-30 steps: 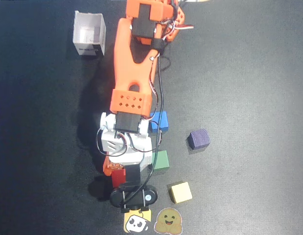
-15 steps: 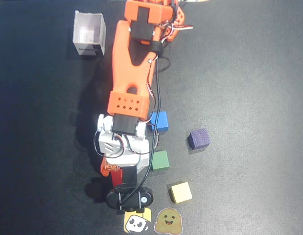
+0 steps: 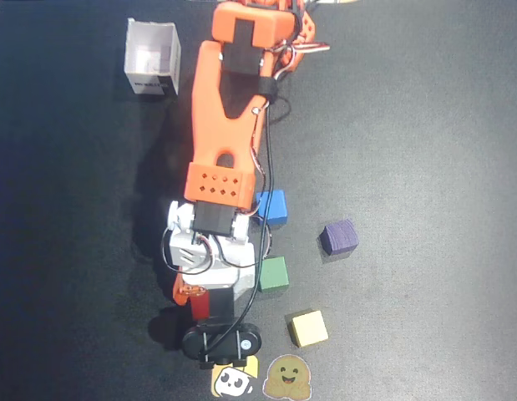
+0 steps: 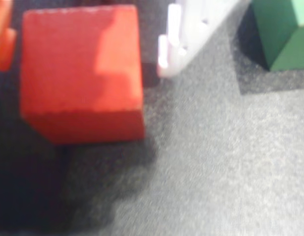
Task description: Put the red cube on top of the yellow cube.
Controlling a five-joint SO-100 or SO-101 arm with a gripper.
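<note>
My gripper grabs the red cube (image 3: 200, 303) by its opposite upright sides next, to stack it on the yellow cube (image 3: 307, 327).
The red cube (image 3: 200, 303) rests on the dark mat near the front edge in the overhead view, mostly covered by the wrist. In the wrist view the red cube (image 4: 80, 73) fills the upper left. My gripper (image 4: 83, 54) straddles it, open. The orange finger (image 4: 3, 44) stands to the cube's left and the white finger (image 4: 166, 54) to its right, with a thin dark gap on each side. In the overhead view the gripper (image 3: 200, 299) sits left of the pale yellow cube (image 3: 307, 327), which stands alone on the mat.
A green cube (image 3: 273, 273) sits just right of the wrist, also seen as the green cube (image 4: 282, 29) in the wrist view. A blue cube (image 3: 271, 206), a purple cube (image 3: 339, 237), a white box (image 3: 152, 58) and two face stickers (image 3: 258, 380) lie around.
The arm has shifted slightly left and toward the front edge over the red cube. The cubes have not moved.
</note>
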